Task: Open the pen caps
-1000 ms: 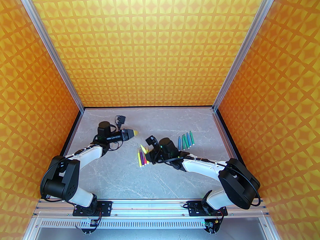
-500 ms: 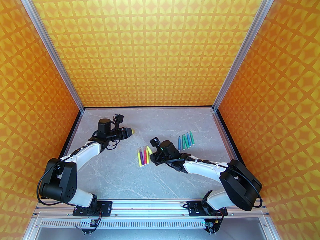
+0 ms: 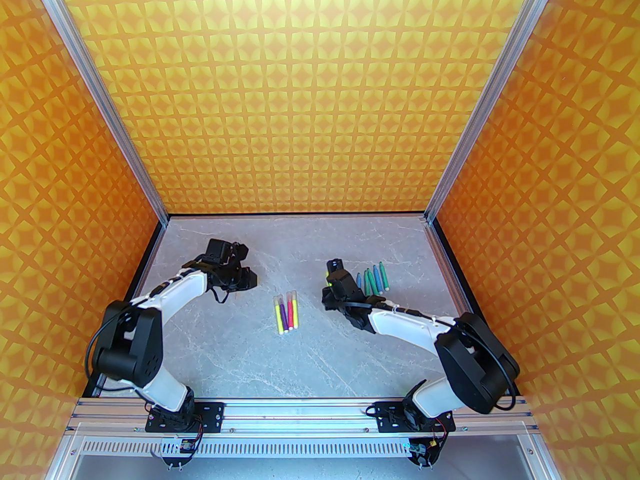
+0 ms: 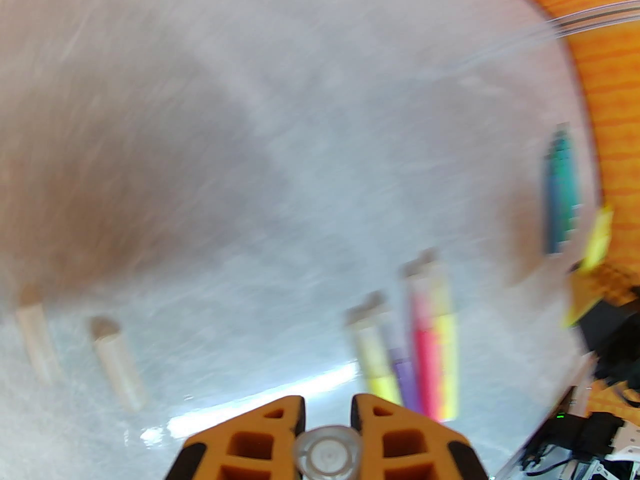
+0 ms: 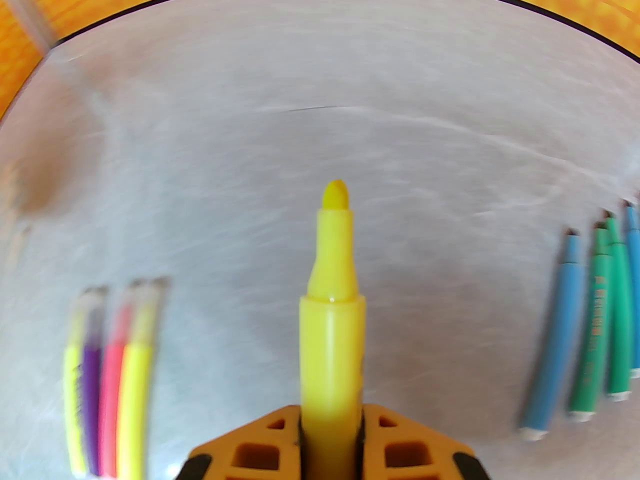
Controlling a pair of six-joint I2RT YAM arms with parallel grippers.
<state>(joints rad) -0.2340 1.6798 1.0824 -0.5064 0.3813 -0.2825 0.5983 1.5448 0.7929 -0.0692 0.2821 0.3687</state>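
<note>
My left gripper keeps holding the pen cap for now, since the pen cap would drop from too high if I opened above the table. I should lower it about 7 cm and move it about 1 cm back toward my base first, then let go.
In the left wrist view my left gripper [image 4: 327,407] is shut on a clear pen cap [image 4: 327,452], seen end-on between the orange fingers. Two loose pen caps [image 4: 117,363] lie on the table to its left. My right gripper [image 5: 331,414] is shut on a yellow pen [image 5: 332,318] whose bare tip points toward the far edge. A row of capped pens [image 3: 286,313], yellow, purple, pink and yellow, lies mid-table between the arms. Several uncapped blue and green pens [image 3: 372,280] lie just right of the right gripper.
The grey marble table [image 3: 310,363] has a black rim and orange patterned walls on three sides. Both arm bases sit on the aluminium rail [image 3: 300,410] at the near edge. Both wrist views are motion-blurred.
The right gripper has carried the yellow pen rightward from the capped row toward the blue and green pens and turned to face the far wall. The left wrist has turned downward and pulled back left.
</note>
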